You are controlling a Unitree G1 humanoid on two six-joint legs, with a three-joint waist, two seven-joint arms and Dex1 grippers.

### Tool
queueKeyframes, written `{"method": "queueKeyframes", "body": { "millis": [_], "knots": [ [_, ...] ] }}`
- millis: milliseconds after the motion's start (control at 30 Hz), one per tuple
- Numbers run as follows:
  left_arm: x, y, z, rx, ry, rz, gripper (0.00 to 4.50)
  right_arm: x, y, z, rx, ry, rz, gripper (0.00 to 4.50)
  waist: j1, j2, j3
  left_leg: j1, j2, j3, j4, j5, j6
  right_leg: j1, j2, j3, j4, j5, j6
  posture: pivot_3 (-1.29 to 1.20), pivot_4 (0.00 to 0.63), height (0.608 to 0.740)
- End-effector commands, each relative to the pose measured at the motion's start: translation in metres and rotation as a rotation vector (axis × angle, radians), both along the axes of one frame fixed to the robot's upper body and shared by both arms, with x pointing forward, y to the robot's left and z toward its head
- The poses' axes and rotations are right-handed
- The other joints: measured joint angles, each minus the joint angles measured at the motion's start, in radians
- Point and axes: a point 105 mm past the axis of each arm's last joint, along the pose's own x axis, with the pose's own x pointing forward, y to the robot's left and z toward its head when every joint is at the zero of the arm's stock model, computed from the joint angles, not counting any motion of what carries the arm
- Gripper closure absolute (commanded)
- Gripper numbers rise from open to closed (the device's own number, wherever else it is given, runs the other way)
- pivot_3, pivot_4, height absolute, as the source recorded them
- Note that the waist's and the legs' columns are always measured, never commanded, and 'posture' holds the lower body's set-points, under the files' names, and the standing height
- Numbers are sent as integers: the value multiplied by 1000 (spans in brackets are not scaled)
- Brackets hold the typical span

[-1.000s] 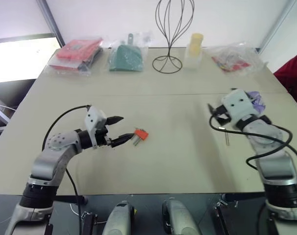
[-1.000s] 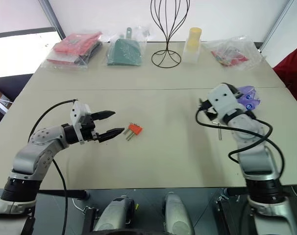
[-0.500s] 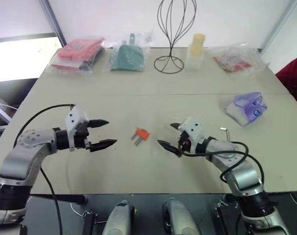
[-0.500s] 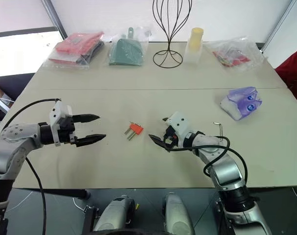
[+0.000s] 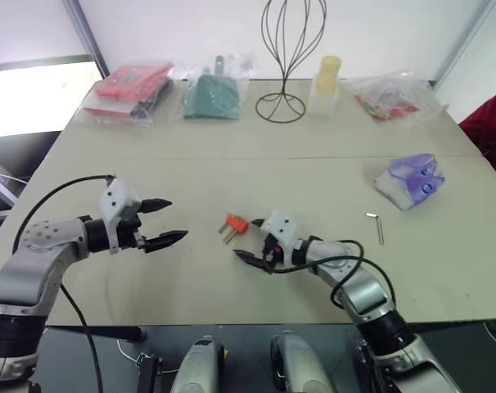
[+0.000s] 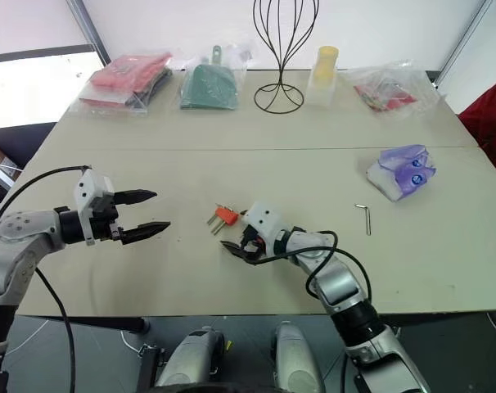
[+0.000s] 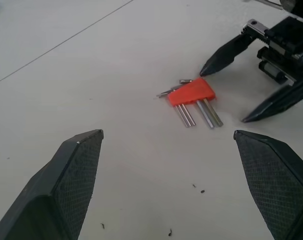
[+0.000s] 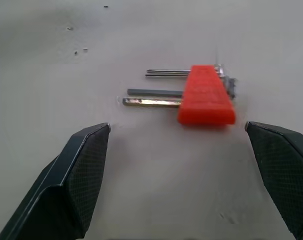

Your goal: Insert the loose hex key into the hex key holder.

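The left gripper grabs the hex key holder by the flat sides of its red-orange block next, since grey keys stick out of the holder.
The hex key holder, a small red-orange block with several short grey keys sticking out, lies flat at the table's middle. My right gripper is low over the table just right of it, open, pointing at the holder, which lies a short way ahead of the empty fingers. My left gripper hovers open to the left of the holder, a clear gap between them. The loose hex key, a thin L-shaped rod, rests alone on the table far right, away from both grippers.
A purple bag lies beyond the loose key. Along the far edge stand a red packet, a green packet, a black wire stand, a yellow cup and a clear bag.
My right arm swung down and to the left from the right side of the table to just beside the holder. My left gripper drew back leftward from the holder. Both stayed open.
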Motion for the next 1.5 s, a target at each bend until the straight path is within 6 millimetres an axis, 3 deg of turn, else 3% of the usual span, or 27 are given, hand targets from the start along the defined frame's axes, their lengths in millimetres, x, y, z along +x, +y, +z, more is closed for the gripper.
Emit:
{"method": "queueKeyframes", "body": {
  "millis": [33, 267, 667, 933, 1233, 1500],
  "knots": [
    [-1, -1, 9, 4, -55, 5, 123, 9, 3, 2, -27, -53, -23, 28, 0, 0, 0, 0, 0, 0, 0, 0, 0, 0, 0, 0, 0, 0, 0, 0, 150, 740],
    [-1, -4, 5, 0, -63, 18, 123, 24, -1, -4, -53, -48, -86, 28, -1, 0, 0, 1, 0, 0, 0, 0, 0, 0, 1, 0, 1, 1, -2, 0, 150, 740],
    [1, -9, 0, -14, -65, 19, 123, 17, -14, -6, -45, -26, -77, 28, 5, -1, -1, 2, 0, 0, 0, 0, 0, 1, -1, 0, 1, 1, -2, 0, 150, 740],
    [1, -9, -3, -14, -56, 15, 123, -3, -12, 1, -3, 6, 16, 28, 2, -1, -1, 1, 0, 0, 0, 0, 0, 1, 0, 0, 0, 1, -1, 0, 150, 740],
    [2, -13, -3, -19, -62, 11, 123, 27, -19, -9, -81, -56, -132, 28, 0, -1, -1, 2, 0, 0, 0, 0, 0, 1, 1, 0, 1, 2, -3, 0, 150, 740],
    [2, -14, -3, -21, -67, 17, 123, 24, -12, -14, -76, -44, -100, 28, 0, -2, -1, 4, 0, 0, 0, 0, 0, 2, 1, 0, 1, 2, -3, 0, 150, 740]
  ]
}}
